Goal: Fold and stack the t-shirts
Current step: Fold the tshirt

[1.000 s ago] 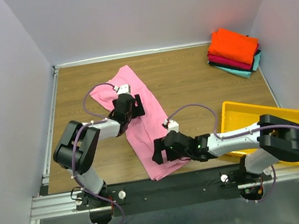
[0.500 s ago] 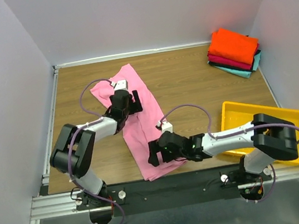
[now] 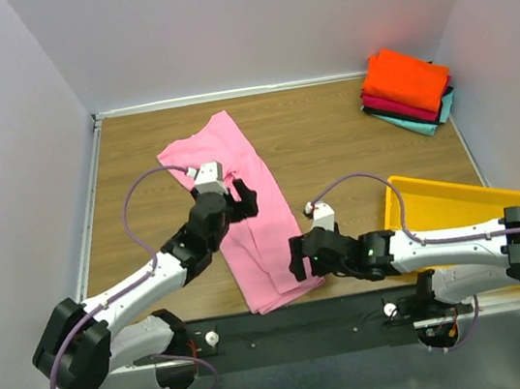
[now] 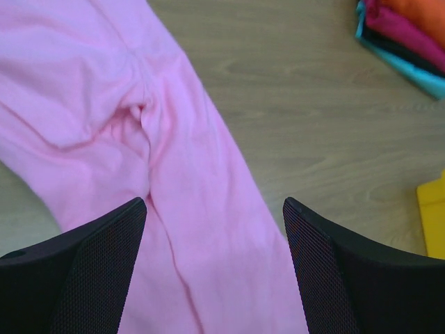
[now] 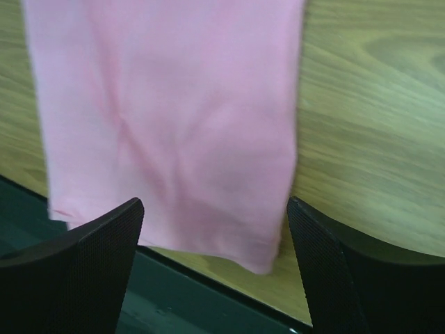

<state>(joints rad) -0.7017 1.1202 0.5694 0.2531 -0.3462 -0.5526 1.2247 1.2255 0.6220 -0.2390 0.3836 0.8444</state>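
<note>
I should next grab the pink t-shirt (image 3: pixel 250 225) with my right gripper by the outer corner of its hem nearest the tray, to fold the hem over the t-shirt.
A light pink t-shirt (image 3: pixel 250 225), folded into a long strip, lies slanted on the wooden table (image 3: pixel 331 145), its hem at the front edge. My left gripper (image 3: pixel 245 201) is open above its middle; in the left wrist view (image 4: pixel 214 209) the pink cloth (image 4: pixel 139 125) lies creased below the spread fingers. My right gripper (image 3: pixel 297 257) is open above the hem's right end; in the right wrist view (image 5: pixel 215 209) the hem (image 5: pixel 174 139) lies between the fingers, untouched. Folded orange, crimson, dark and teal t-shirts are stacked (image 3: pixel 407 86) at the far right corner.
A yellow plastic tray (image 3: pixel 438 205) sits at the near right, partly under my right arm; its corner shows in the left wrist view (image 4: pixel 435 216). White walls close in the table on three sides. A black rail (image 3: pixel 289 322) runs along the front edge.
The left gripper has moved nearer and to the right along the shirt, and risen well above it. The right gripper has shifted right, to above the hem's right corner. The strip's near end lies slightly further left.
</note>
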